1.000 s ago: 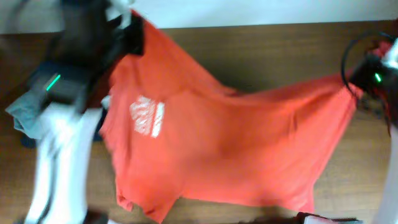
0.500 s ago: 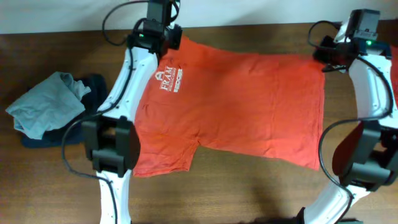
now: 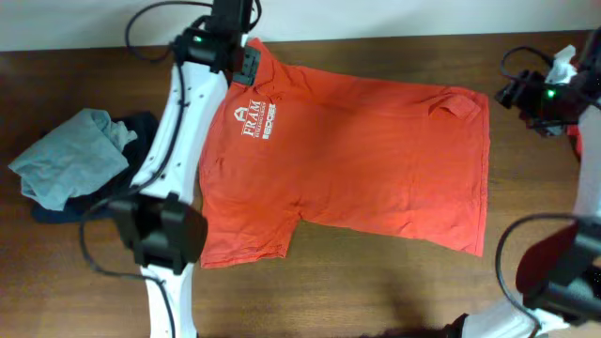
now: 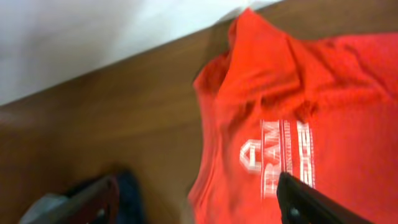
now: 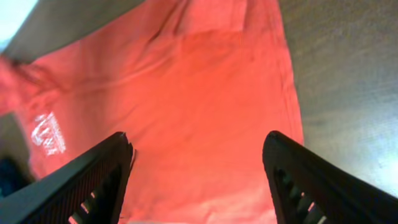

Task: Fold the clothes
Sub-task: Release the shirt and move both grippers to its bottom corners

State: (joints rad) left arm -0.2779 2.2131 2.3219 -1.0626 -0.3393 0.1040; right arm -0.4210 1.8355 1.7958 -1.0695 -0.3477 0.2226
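I should next grab the orange-red shirt (image 3: 357, 160) with my right gripper by its near corner away from the logo, to fold its near side over.
An orange-red shirt (image 3: 357, 160) lies spread flat on the wooden table (image 3: 376, 291), its white chest logo (image 3: 255, 119) facing up at the left end. My left gripper (image 3: 246, 62) hovers over the shirt's far left corner. In the left wrist view this gripper (image 4: 199, 205) is open, with shirt, table and part of the navy and grey-blue garments below it. My right gripper (image 3: 514, 94) is just off the shirt's far right corner. It (image 5: 199, 180) also stands open above the orange-red cloth (image 5: 205, 93) and holds nothing. A small flap (image 3: 458, 101) is turned over at that corner.
A crumpled pale grey-blue garment (image 3: 68, 158) lies at the table's left on a navy one (image 3: 143, 127). The table's back edge meets a white wall (image 3: 394, 17). Bare wood shows in front of the shirt and to its right.
A second ago both grippers were shut on the shirt, holding it stretched in the air. It now lies flat; both grippers have opened, let go and drawn slightly away from its far corners.
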